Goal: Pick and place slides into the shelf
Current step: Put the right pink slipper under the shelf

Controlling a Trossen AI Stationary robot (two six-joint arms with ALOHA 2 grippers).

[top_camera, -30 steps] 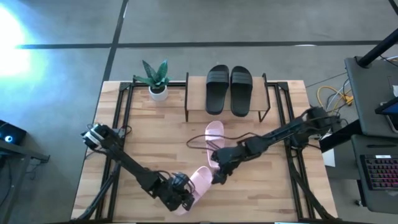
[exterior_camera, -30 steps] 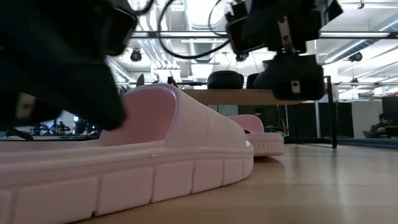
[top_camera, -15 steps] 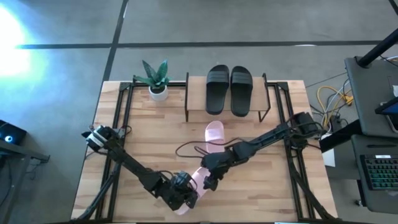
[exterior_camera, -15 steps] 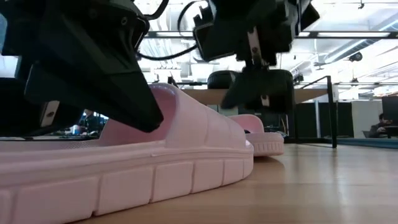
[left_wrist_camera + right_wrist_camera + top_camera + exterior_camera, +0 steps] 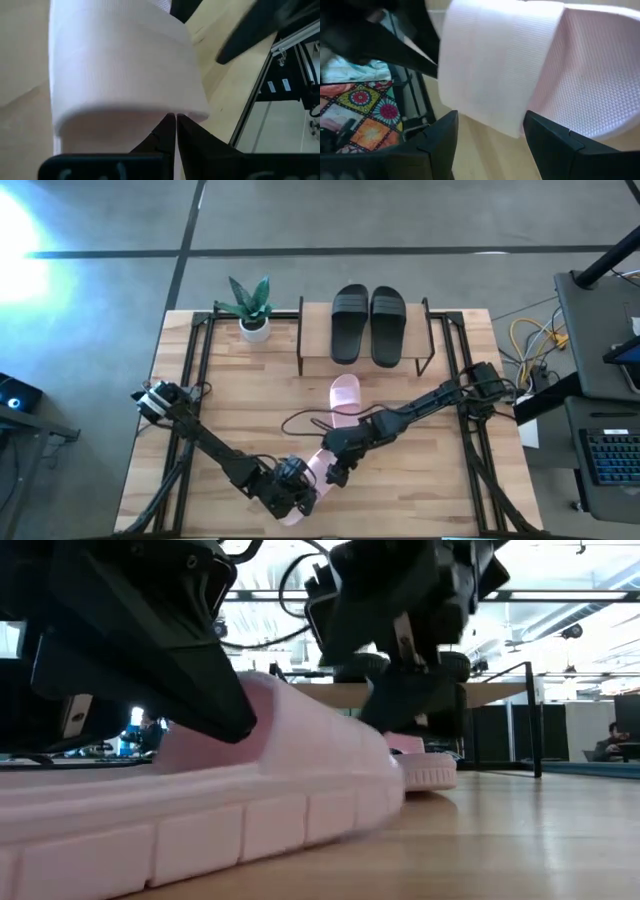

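Note:
Next, my right gripper grabs the pink slide by the edge of its wide strap (image 5: pixel 512 120). Then the slide goes over to the shelf.
A pale pink slide (image 5: pixel 322 463) lies near the table's front, between my two grippers; it fills the low view (image 5: pixel 250 800). My left gripper (image 5: pixel 303 485) is shut on its wide strap (image 5: pixel 125 75). My right gripper (image 5: pixel 335 472) is open, with a finger on either side of the strap's other edge (image 5: pixel 490 65); I cannot tell whether it touches. The second pink slide (image 5: pixel 345 393) lies on its sole on the table in front of the shelf (image 5: pixel 415 330). The black pair (image 5: pixel 368 325) rests on the shelf's top board. My left gripper pinches the edge of the pink slide's strap (image 5: pixel 172 111) between its two fingers. The fingers come at it slanting from the table's near left side. In the low view one dark finger (image 5: pixel 200 690) points in at the strap's open edge. The slide's sole is at the table.
A small potted plant (image 5: pixel 251 308) stands at the far left, beside the shelf. A loose black cable (image 5: pixel 305 418) loops over the table by the right arm. Black frame rails run along both table sides. Bare tabletop lies to the right of the slide.
My right gripper has moved toward the table's left and near edge, down to the pink slide's strap. My left gripper has closed in on the strap from the near left. The slide's toe end has shifted slightly.

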